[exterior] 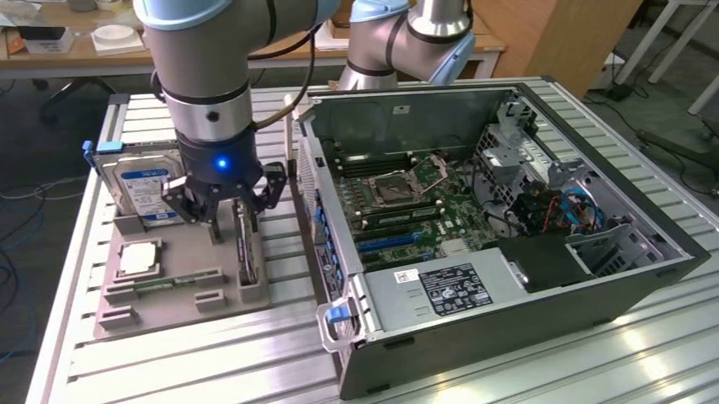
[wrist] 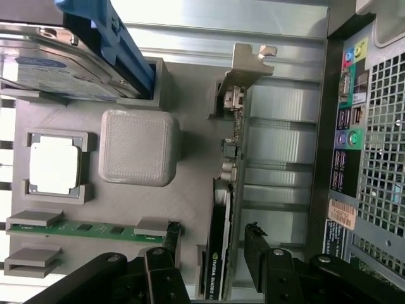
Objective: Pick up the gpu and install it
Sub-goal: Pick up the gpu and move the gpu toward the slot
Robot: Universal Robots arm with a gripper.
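Observation:
The gripper picks up the card across its flat black shroud [wrist: 219, 250] next, since parts stick out unevenly near the bracket [wrist: 245, 68].
The gpu [exterior: 244, 246] is a thin dark card standing on edge in a slot of the grey holder tray [exterior: 124, 318], beside the computer case. In the wrist view the gpu [wrist: 223, 209] shows its silvery bracket [wrist: 245, 68] at one end. My gripper [exterior: 225, 212] hangs just over the card and is open. In the wrist view the gripper [wrist: 212, 235] has one dark fingertip [wrist: 169, 235] on each side of the card's edge, with a gap to the card on both sides. Nothing is held.
The tray also holds a hard drive [exterior: 141, 185] with a blue-white label, a CPU [exterior: 137, 257], a green memory stick [exterior: 174, 282] and a grey block [wrist: 139, 147]. The open computer case [exterior: 607, 290] lies on the exterior view's right, motherboard [exterior: 405, 206] exposed.

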